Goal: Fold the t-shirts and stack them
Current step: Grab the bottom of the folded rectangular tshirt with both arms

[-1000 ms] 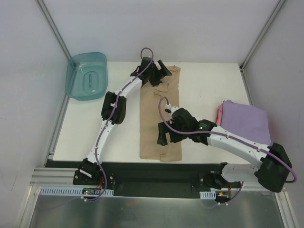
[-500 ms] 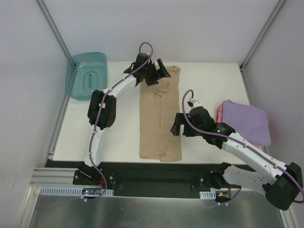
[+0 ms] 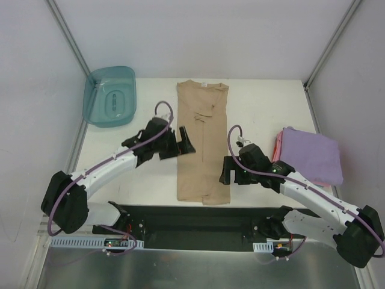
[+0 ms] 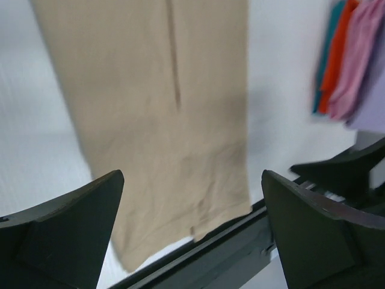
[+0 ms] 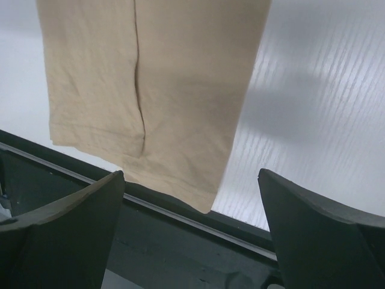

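Observation:
My right gripper should next fold the t-shirt toward its collar, so it needs to grab the hem corner of the tan t-shirt nearest the black bar.
The tan t-shirt (image 3: 203,141) lies flat as a long narrow strip down the middle of the table, sleeves folded in; it also shows in the left wrist view (image 4: 156,114) and the right wrist view (image 5: 150,84). The lavender t-shirt (image 3: 310,153) lies folded on the pink one (image 3: 278,144) at the right edge. My left gripper (image 3: 185,141) is open and empty, just left of the strip's middle. My right gripper (image 3: 226,170) is open and empty, just right of the strip's lower part.
A teal translucent tub (image 3: 110,96) stands at the back left corner. A black rail (image 3: 198,211) runs along the table's near edge, under the shirt's hem. White walls and metal frame posts enclose the table.
My left arm has pulled back from the shirt's collar at the far end to beside the strip's middle. My right gripper has moved off the shirt to its right side and toward the near edge.

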Robot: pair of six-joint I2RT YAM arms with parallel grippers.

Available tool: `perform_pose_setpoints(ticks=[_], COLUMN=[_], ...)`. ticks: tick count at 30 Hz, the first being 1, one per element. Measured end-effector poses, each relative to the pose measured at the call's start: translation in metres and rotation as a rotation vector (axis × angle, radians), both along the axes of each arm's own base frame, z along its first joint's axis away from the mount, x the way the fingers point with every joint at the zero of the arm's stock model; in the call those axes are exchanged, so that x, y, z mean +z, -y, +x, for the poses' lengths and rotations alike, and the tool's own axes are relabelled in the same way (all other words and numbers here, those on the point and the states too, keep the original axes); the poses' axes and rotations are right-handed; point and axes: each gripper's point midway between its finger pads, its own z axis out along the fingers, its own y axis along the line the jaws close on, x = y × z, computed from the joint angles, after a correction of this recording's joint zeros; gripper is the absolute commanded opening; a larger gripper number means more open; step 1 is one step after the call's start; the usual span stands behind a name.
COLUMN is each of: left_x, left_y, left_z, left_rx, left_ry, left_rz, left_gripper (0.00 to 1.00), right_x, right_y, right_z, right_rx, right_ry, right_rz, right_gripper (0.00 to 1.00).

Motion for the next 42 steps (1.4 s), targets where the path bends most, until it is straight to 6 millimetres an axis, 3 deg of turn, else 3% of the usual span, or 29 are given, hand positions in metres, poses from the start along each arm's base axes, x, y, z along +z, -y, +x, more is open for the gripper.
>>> perform_pose_setpoints(ticks=[2,4,7,9,12,15,20,23,25,32,33,38,41,42], left_x=[-0.046,-0.078,-0.096,-0.099,-0.106,-0.121,-0.142,-0.147,-0.147,-0.147,-0.147,-0.147,-0.147,-0.147], left_y=[-0.013,-0.025,-0.030,-0.028,-0.029,-0.030,-0.021,-0.016,-0.015,-0.018,-0.019,-0.020,-0.020,-0.021], left_z=[-0.044,-0.087,-0.133,-0.147,-0.153,-0.153,-0.156,-0.157,-0.157,-0.163,-0.164,-0.166,-0.167,-0.167], left_rx=[-0.025,-0.053,-0.102,-0.115,-0.090,-0.065,-0.077,-0.094,-0.101,-0.106,-0.105,-0.098,-0.090,-0.089], left_ry=[-0.106,-0.198,-0.259,-0.279,-0.318,-0.367,-0.456,-0.482,-0.486,-0.491,-0.492,-0.497,-0.500,-0.500], left_rz=[0.072,0.132,0.169,0.164,0.172,0.213,0.274,0.277,0.272,0.256,0.254,0.245,0.240,0.239], left_gripper=[0.99,0.99,0.95,0.88,0.83,0.67,0.20,0.04,0.00,0.00,0.00,0.00,0.00,0.00], right_x=[-0.008,-0.016,-0.026,-0.031,-0.041,-0.048,-0.051,-0.052,-0.055,-0.065,-0.066,-0.073,-0.076,-0.076], right_y=[0.004,0.008,0.014,0.015,0.016,0.017,0.012,0.010,0.009,0.006,0.004,-0.005,-0.011,-0.013], right_z=[-0.007,-0.014,-0.023,-0.028,-0.038,-0.046,-0.052,-0.054,-0.056,-0.062,-0.062,-0.066,-0.070,-0.072], right_rx=[0.008,0.012,0.018,0.024,0.036,0.046,0.067,0.074,0.078,0.091,0.094,0.115,0.140,0.151], right_ry=[-0.031,-0.059,-0.094,-0.111,-0.155,-0.193,-0.222,-0.237,-0.249,-0.311,-0.319,-0.356,-0.365,-0.370], right_rz=[-0.015,-0.033,-0.048,-0.050,-0.048,-0.047,-0.019,-0.010,-0.009,-0.016,-0.011,0.006,0.018,0.020], right_gripper=[0.97,0.97,0.97,0.99,0.99,0.97,0.92,0.91,0.89,0.74,0.65,0.43,0.17,0.02])
